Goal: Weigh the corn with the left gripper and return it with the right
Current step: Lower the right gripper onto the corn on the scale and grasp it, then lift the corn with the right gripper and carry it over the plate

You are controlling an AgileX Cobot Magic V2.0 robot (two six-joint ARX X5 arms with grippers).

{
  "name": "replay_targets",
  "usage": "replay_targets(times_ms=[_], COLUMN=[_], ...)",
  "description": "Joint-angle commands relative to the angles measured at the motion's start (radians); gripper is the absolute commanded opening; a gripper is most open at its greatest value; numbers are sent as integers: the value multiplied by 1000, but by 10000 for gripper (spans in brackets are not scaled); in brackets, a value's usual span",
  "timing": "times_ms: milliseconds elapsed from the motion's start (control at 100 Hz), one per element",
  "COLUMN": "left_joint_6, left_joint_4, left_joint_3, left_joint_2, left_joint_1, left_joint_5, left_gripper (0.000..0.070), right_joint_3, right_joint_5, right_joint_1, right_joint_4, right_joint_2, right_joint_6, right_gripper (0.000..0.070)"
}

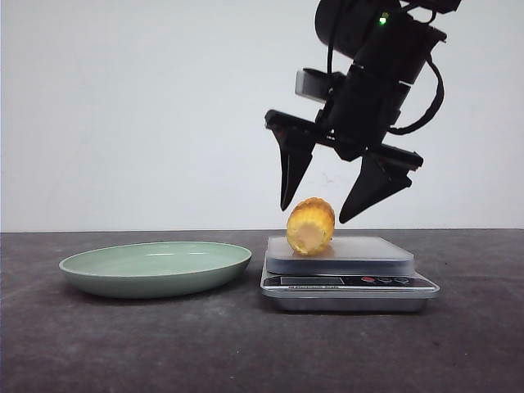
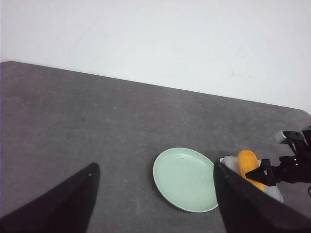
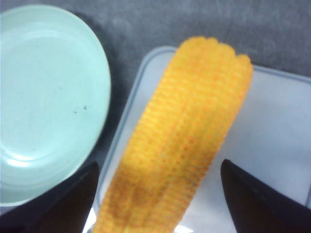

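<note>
The corn has the fingers of my right gripper reaching down beside its upper sides over the scale platform, so my right gripper should close on it now.
The corn point(image 1: 311, 227) lies on its side on the platform of a silver kitchen scale point(image 1: 385, 250), its pale cut end facing the camera. My right gripper point(image 1: 313, 211) hangs just above it, open, one pointed finger on each side and neither touching. In the right wrist view the corn point(image 3: 180, 141) runs lengthwise between the spread fingers of the right gripper point(image 3: 159, 164). My left gripper point(image 2: 155, 166) is open and empty, high over the table and well away from the corn point(image 2: 248, 162). It does not show in the front view.
An empty pale green plate point(image 1: 98, 278) sits on the dark table just left of the scale; it also shows as the plate point(image 2: 184, 179) and the plate point(image 3: 43, 97). A white wall stands behind the table.
</note>
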Motion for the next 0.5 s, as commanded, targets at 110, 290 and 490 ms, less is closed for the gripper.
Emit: replay_targets(times_ms=[110, 290, 490], left_joint_6=[14, 14, 19], left_joint_4=[10, 12, 12], left_joint_3=[15, 15, 15], left_joint_2=[2, 2, 2], left_joint_1=[-1, -1, -1], left_joint_5=[-3, -3, -3], left_gripper=[421, 421, 421], right_joint_3=[23, 23, 23], right_joint_5=[6, 27, 41], right_joint_1=[18, 27, 40], right_joint_4=[3, 20, 18], right_joint_2=[28, 28, 23], right_joint_6=[22, 36, 26], right_gripper=[352, 94, 0])
